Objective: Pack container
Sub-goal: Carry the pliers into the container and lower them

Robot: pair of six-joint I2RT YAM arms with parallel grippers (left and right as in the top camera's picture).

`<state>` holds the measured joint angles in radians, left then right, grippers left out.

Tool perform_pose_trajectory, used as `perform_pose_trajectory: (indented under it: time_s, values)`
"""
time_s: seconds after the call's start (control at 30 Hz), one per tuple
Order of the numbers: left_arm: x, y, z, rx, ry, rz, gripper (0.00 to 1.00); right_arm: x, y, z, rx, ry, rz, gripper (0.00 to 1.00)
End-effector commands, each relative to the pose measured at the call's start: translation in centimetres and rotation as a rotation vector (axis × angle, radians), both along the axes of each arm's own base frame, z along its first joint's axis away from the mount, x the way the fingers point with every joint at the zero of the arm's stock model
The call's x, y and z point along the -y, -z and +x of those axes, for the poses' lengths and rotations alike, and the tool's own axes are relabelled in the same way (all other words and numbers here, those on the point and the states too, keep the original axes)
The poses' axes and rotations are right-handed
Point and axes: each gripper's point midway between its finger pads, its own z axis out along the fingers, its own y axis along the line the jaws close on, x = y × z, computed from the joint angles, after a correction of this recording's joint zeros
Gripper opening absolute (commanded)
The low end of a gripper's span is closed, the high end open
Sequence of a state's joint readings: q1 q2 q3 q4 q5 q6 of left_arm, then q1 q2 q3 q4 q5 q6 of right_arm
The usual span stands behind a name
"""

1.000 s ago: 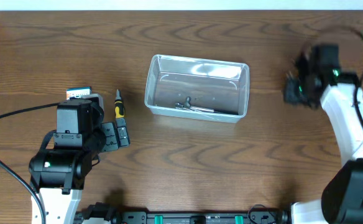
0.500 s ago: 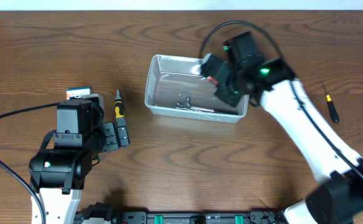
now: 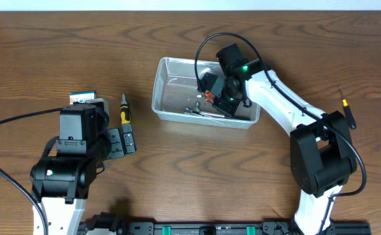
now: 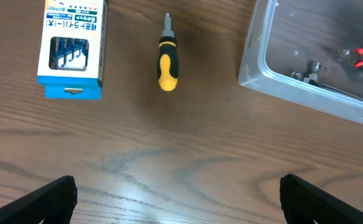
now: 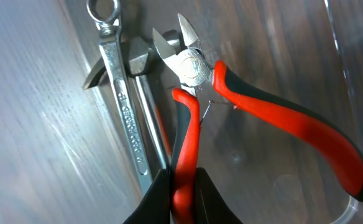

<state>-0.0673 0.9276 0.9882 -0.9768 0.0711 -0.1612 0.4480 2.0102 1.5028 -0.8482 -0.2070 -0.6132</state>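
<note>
The pliers [image 5: 262, 112] hang inside the container's sides, just above the wrench, and would settle there. The pliers are ready for my right gripper to release now.
The clear plastic container [image 3: 171, 68] stands at the table's middle, with a steel wrench [image 3: 203, 113] inside; its corner shows in the left wrist view [image 4: 256, 68]. My right gripper [image 3: 218, 91] is inside the container, shut on one handle of the red and black cutting pliers [image 5: 262, 112], just above the wrench [image 5: 122, 106]. My left gripper [image 4: 178, 193] is open and empty over bare wood, left of the container. A yellow and black screwdriver [image 4: 167, 59] lies ahead of it; it also shows in the overhead view [image 3: 124, 112].
A small blue and white cardboard box [image 4: 71, 46] of bits lies left of the screwdriver. Another small screwdriver [image 3: 348, 112] lies at the table's right side.
My right arm swung from the table's right side to the container and lowered the pliers inside it. The left arm has not moved.
</note>
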Motion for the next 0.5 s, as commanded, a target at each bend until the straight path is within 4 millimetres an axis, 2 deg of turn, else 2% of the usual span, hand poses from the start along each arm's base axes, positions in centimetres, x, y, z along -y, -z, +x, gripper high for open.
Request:
perform_pose_trajectory:
  time_s: [0.0, 0.07, 0.13, 0.33, 0.43, 0.47]
  values:
    - [-0.15, -0.73, 0.21, 0.019, -0.009, 0.005, 0.98, -0.14, -0.03, -0.18, -0.025, 0.007, 0.023, 0.01]
    - [-0.15, -0.73, 0.21, 0.019, -0.009, 0.005, 0.98, 0.01, 0.04, -0.48, -0.037, 0.007, 0.016, 0.02]
    - [-0.15, -0.73, 0.21, 0.019, -0.01, 0.005, 0.98, 0.08, 0.07, -0.63, -0.044, 0.007, 0.013, 0.09]
    - [-0.15, -0.73, 0.21, 0.019, -0.009, 0.005, 0.98, 0.16, 0.08, -0.6, -0.044, 0.009, 0.013, 0.11]
    - [-0.15, -0.73, 0.21, 0.019, -0.009, 0.005, 0.98, 0.16, 0.08, -0.59, -0.044, 0.009, 0.013, 0.25]
    - [-0.15, -0.73, 0.21, 0.019, -0.009, 0.005, 0.98, 0.16, 0.08, -0.59, -0.044, 0.009, 0.013, 0.27]
